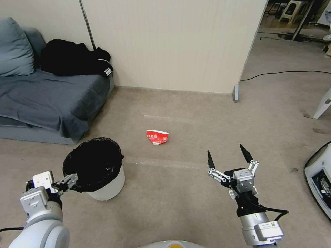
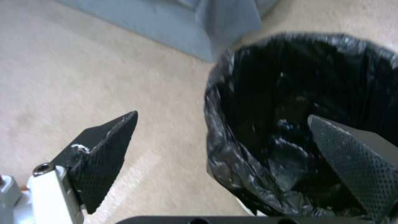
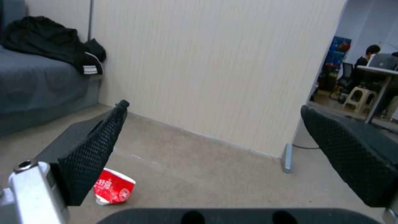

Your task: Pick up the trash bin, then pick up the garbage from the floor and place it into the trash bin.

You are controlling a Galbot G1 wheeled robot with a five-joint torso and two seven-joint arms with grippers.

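Observation:
The left gripper grabs the trash bin by its bag-covered rim next, as the trash bin's white body (image 1: 109, 186) is wider than my open fingers.
The trash bin (image 1: 107, 186) is white with a black bag (image 2: 290, 93) folded over its rim, and it stands on the floor at the near left. My left gripper (image 1: 70, 180) is open at the bin's near-left rim. In the left wrist view the left gripper (image 2: 222, 115) straddles the rim, one finger (image 2: 104, 152) outside and the other finger (image 2: 352, 158) inside the bag. The garbage in view is a red paper cup (image 1: 157, 136) (image 3: 112, 190) lying on the floor beyond the bin. My right gripper (image 1: 227, 155) (image 3: 214, 105) hovers open and empty, nearer than the cup and to its right.
A grey sofa (image 1: 51, 100) with a black jacket (image 1: 74, 57) stands at the left, close behind the bin. A beige partition wall (image 1: 172, 44) closes the back, with its metal foot (image 1: 236, 93) at the right end. A cable (image 1: 282, 73) crosses the floor, and a white machine (image 1: 319, 179) sits at the right edge.

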